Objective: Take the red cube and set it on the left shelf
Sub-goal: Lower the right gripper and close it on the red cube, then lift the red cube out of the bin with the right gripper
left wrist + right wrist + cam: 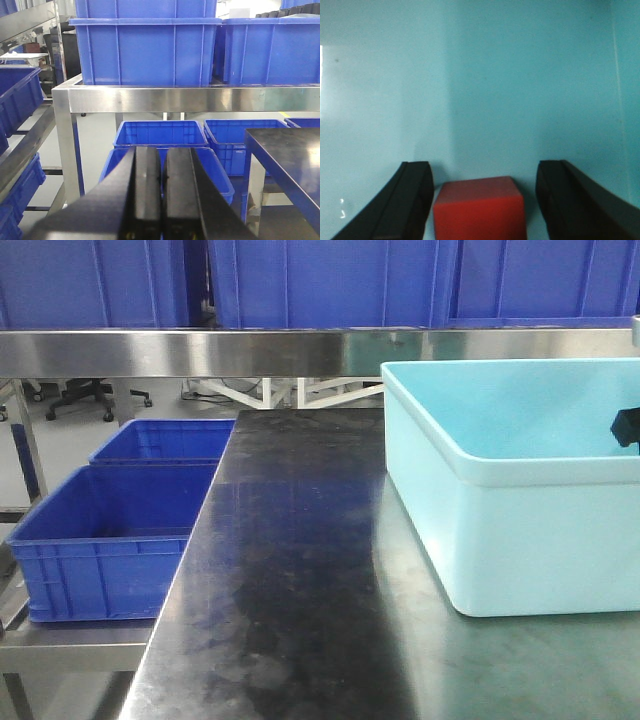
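The red cube (479,207) needs to go on the left shelf, so my right gripper should next grab the cube's opposite sides.
The red cube (479,207) lies on the floor of the pale cyan tub (480,75), low in the right wrist view. My right gripper (485,169) is open and straddles it. Its left finger (405,200) stands close beside the cube, and its right finger (565,200) is a small gap away. In the front view only a black bit of the right arm (626,426) shows inside the tub (500,540). The back shelf's steel rail (200,352) crosses the top, with blue crates (330,280) above. My left gripper (163,162) is shut and empty, facing the shelf rail (200,99).
The tub stands on the dark-topped bench (290,570). Two open blue crates (110,540) sit on a low tier left of the bench. More blue crates (160,140) sit under the shelf rail, and a steel post (66,145) rises at its left corner.
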Available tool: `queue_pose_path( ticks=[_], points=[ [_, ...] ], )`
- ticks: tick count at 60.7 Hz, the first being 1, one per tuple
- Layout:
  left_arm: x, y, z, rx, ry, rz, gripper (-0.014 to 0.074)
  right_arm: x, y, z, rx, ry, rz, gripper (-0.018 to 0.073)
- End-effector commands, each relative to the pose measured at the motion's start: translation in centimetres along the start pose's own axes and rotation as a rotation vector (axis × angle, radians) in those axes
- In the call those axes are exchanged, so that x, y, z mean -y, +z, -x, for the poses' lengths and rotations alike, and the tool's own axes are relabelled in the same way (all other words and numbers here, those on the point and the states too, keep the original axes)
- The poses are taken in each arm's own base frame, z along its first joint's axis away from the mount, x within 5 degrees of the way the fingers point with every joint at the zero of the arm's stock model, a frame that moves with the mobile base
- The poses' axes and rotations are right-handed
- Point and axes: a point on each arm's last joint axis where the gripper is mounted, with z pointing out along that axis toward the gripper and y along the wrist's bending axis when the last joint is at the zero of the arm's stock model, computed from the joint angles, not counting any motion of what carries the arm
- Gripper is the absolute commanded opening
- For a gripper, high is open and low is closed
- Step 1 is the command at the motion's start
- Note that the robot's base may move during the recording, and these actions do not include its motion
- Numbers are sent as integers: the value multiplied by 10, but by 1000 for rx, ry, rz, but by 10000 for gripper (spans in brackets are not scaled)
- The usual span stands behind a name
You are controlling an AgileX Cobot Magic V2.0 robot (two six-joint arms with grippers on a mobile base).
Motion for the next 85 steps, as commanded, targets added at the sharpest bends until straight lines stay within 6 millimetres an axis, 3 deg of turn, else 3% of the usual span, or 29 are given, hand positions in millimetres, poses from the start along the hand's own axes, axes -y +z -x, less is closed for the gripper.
queue_pose_path(
  ticks=[1,5,18,30,45,56,64,75,85],
  points=[
    [0,-1,0,75,0,-6,102,2,-11,12,78,-12,-5,522],
    [0,-1,0,75,0,-6,102,2,-11,13,83,-12,-4,451],
    [0,-1,0,75,0,-6,102,0,-27,16,133,-14,0,39],
    [0,-1,0,75,0,-6,102,1,-66,23,281,-11,9,65],
    [0,-1,0,75,0,-6,102,3,-145,21,555,-3,26,58],
    [0,-1,0,75,0,-6,102,5,-203,0,729,20,50,56],
    [0,-1,0,75,0,-6,102,5,-239,-29,848,48,93,56],
    [0,-1,0,75,0,-6,102,-1,-262,-64,936,14,157,56],
    [0,-1,0,75,0,-6,102,-10,-264,-79,877,-10,240,56]
  ],
)
